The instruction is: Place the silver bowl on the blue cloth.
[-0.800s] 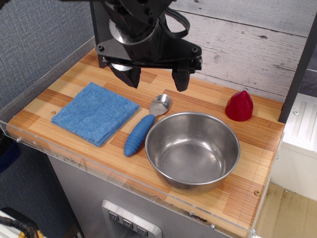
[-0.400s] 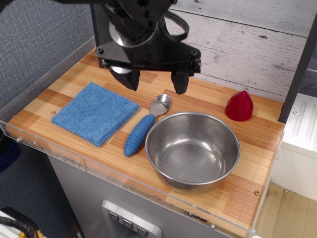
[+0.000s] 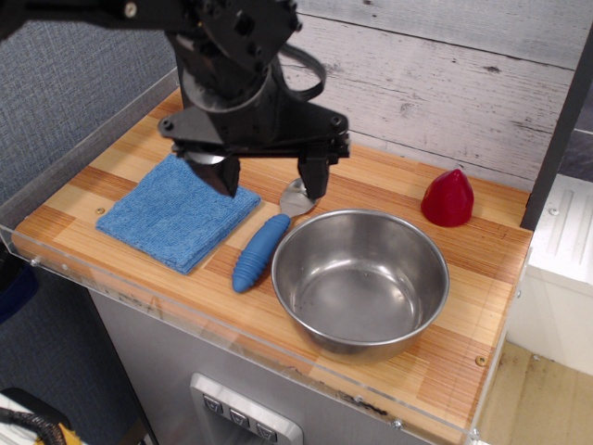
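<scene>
My gripper grabs the bowl by its thin rim [image 3: 275, 260] beside the spoon next, since the bowl's round body spreads wider than my open fingers.
The silver bowl [image 3: 360, 281] stands upright and empty on the wooden table, right of centre near the front edge. The blue cloth [image 3: 176, 211] lies flat and folded at the left. My black gripper [image 3: 269, 175] hangs open above the table between cloth and bowl, over the spoon's head. Its left finger [image 3: 225, 174] is above the cloth's right corner. Its right finger [image 3: 312, 176] is just behind the bowl's left rim. It holds nothing.
A spoon with a blue ribbed handle [image 3: 259, 251] lies between cloth and bowl, close against the bowl's left side. A red cone-shaped object [image 3: 447, 197] stands at the back right. A clear acrylic lip [image 3: 139, 295] runs along the table's front and right edges.
My gripper has moved down and toward the front left, from the back of the table to over the spoon's head. The jaws stay open. Bowl, cloth and spoon have not moved.
</scene>
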Controlling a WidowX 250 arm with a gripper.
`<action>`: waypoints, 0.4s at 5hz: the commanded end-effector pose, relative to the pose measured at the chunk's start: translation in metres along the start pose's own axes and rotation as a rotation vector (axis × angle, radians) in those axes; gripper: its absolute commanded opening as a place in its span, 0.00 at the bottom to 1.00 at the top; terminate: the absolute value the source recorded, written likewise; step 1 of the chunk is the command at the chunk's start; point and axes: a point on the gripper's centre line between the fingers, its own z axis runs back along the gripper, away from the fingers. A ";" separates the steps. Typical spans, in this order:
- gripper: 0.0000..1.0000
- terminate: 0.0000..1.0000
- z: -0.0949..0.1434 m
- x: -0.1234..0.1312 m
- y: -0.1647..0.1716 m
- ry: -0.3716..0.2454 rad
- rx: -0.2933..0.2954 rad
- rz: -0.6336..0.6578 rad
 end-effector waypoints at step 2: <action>1.00 0.00 -0.033 -0.029 0.004 0.081 -0.002 0.040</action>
